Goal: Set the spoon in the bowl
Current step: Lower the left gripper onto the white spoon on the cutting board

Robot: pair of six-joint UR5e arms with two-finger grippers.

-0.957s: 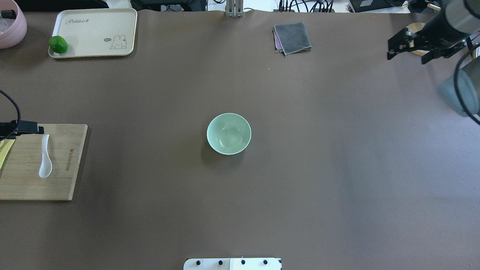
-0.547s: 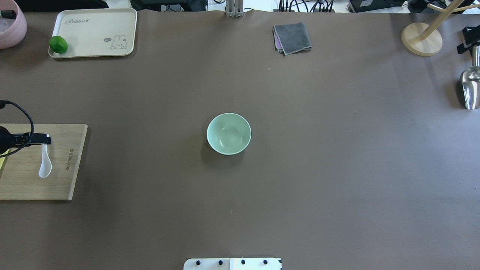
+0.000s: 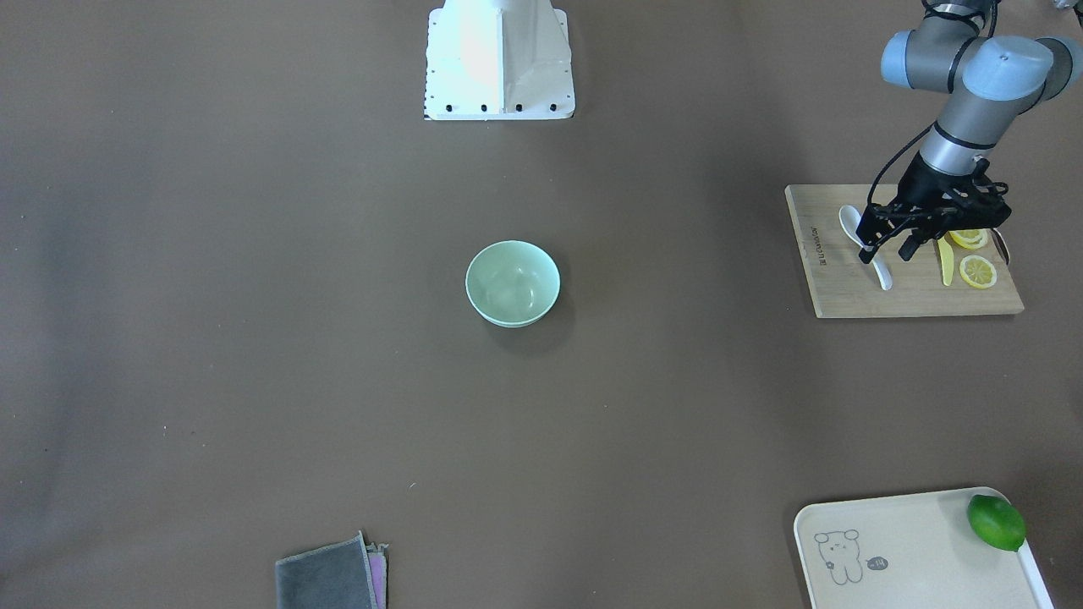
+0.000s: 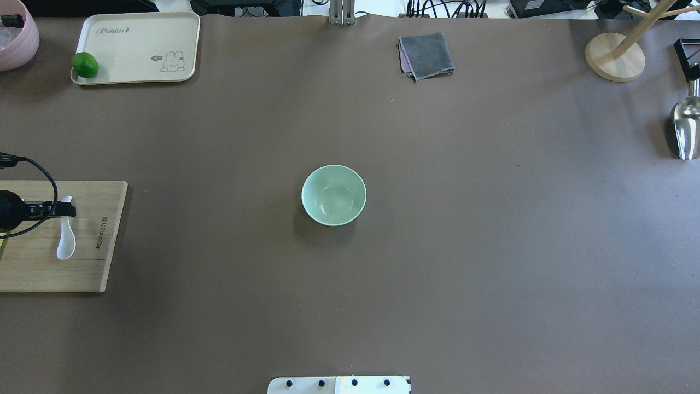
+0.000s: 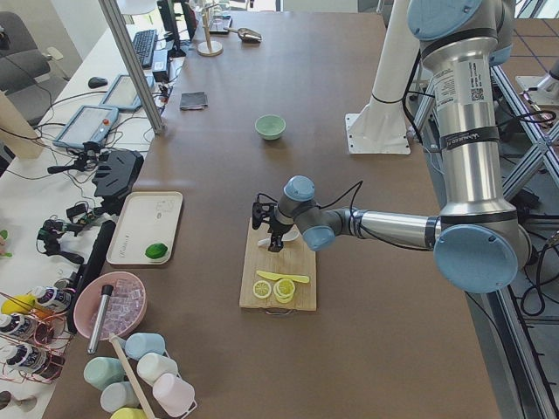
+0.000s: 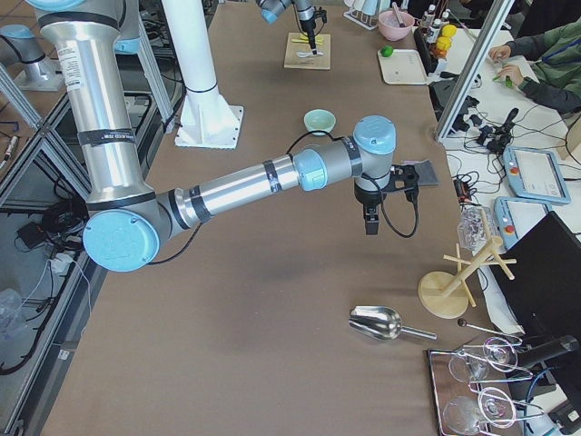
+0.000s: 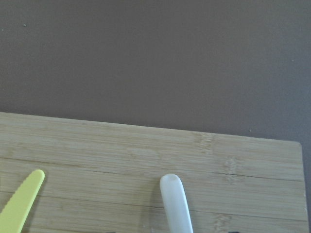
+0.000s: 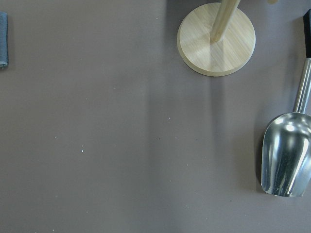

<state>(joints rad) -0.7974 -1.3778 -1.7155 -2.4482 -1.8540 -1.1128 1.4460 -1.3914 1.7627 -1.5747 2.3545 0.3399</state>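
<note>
The spoon's scoop is broad and rounded, so my left gripper needs to grab the spoon's slim handle next, where two straight sides face the fingers.
The white spoon lies on a bamboo cutting board at the table's left edge, scoop toward the robot. My left gripper is open and low over the spoon's handle, one finger on each side. The left wrist view shows the handle tip on the board. The mint-green bowl stands empty at the table's middle, far from the spoon. My right gripper shows only in the exterior right view, hanging above bare table near the right end. It is open.
A yellow knife and lemon slices share the board. A cream tray with a lime sits back left. A grey cloth, wooden stand and metal scoop lie at the back and right.
My left gripper has moved down over the spoon's handle. The right arm has drawn out of the overhead view to the right, uncovering the wooden stand and scoop.
</note>
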